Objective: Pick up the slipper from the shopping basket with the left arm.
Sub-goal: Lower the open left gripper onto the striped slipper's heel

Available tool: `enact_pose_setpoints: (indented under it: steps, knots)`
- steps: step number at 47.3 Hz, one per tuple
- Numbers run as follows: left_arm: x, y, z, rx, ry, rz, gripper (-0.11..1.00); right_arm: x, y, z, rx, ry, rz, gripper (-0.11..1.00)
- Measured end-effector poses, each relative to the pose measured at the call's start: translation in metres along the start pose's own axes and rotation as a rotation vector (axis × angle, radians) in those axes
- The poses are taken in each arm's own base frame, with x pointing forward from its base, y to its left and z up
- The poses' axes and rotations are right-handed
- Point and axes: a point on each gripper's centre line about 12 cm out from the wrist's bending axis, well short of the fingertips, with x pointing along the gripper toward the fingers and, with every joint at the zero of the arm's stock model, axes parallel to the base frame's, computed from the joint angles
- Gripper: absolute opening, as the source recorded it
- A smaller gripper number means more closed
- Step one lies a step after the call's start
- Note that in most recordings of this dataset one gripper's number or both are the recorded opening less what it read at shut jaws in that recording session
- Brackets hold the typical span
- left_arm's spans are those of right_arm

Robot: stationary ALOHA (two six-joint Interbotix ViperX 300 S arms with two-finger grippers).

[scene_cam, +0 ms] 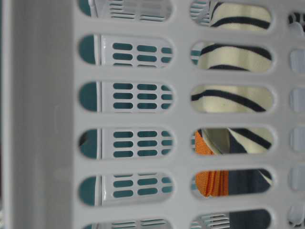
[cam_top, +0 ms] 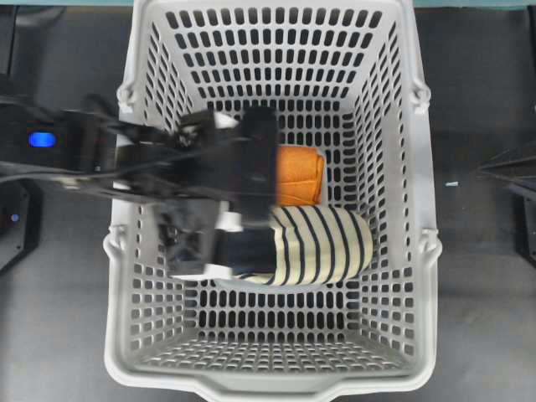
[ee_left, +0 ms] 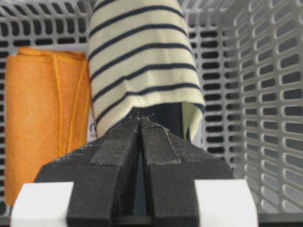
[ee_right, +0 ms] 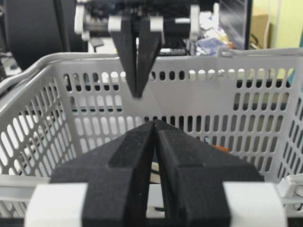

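Note:
I should next use my left gripper to pinch the slipper by the top's open edge (ee_left: 147,98), since its soft striped top arches up above its flat navy insole (ee_left: 165,117).
The slipper (cam_top: 322,244), cream with navy stripes and a navy insole, lies on the floor of the grey shopping basket (cam_top: 423,251). It also shows in the left wrist view (ee_left: 139,56) and through the basket slots in the table-level view (scene_cam: 233,98). My left gripper (ee_left: 140,119) points down with its fingertips about level with the basket's rim, above the slipper's heel end, jaws shut together with nothing between them. In the right wrist view the left gripper (ee_right: 137,94) hangs empty, mostly above rim height. My right gripper (ee_right: 155,123) is shut and empty, outside the basket wall.
A folded orange cloth (cam_top: 300,174) lies on the basket floor beside the slipper, and also shows in the left wrist view (ee_left: 42,113). The basket walls stand lower than the left arm. The dark table (cam_top: 486,276) surrounds the basket.

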Motion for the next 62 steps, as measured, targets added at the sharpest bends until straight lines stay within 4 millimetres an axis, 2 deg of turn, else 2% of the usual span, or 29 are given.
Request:
enact_pose_setpoints:
  steps: [4, 15, 19, 31, 38, 47, 52, 57, 62]
  knots:
    - [0.017, -0.001, 0.001, -0.003, 0.069, 0.003, 0.16, 0.0, 0.001, 0.0, 0.0, 0.0, 0.005, -0.01]
    - [0.055, -0.006, 0.004, 0.001, 0.164, 0.005, 0.82, 0.0, 0.003, 0.0, 0.0, 0.0, 0.015, -0.01]
    - [0.064, -0.008, 0.005, -0.004, 0.174, 0.003, 0.91, 0.0, 0.004, 0.0, 0.0, 0.0, 0.021, -0.01]
    - [0.101, -0.01, -0.012, -0.036, 0.249, 0.011, 0.9, 0.0, 0.004, -0.003, 0.002, 0.008, 0.023, -0.01]
    - [0.123, -0.01, -0.031, -0.038, 0.314, 0.016, 0.89, -0.001, 0.004, -0.005, 0.001, 0.011, 0.024, -0.01]
    - [0.133, -0.009, -0.04, -0.042, 0.303, 0.015, 0.84, -0.001, 0.004, -0.006, 0.001, 0.014, 0.024, -0.01]
    - [0.134, -0.01, -0.042, -0.032, 0.286, 0.011, 0.64, -0.001, 0.004, -0.007, 0.001, 0.016, 0.024, -0.01]
    - [0.134, -0.01, -0.043, -0.024, 0.286, 0.01, 0.33, -0.001, 0.004, -0.007, 0.0, 0.017, 0.024, -0.01]
    - [0.129, -0.009, -0.038, -0.015, 0.277, 0.009, 0.09, -0.001, 0.004, -0.007, 0.001, 0.017, 0.024, -0.01]
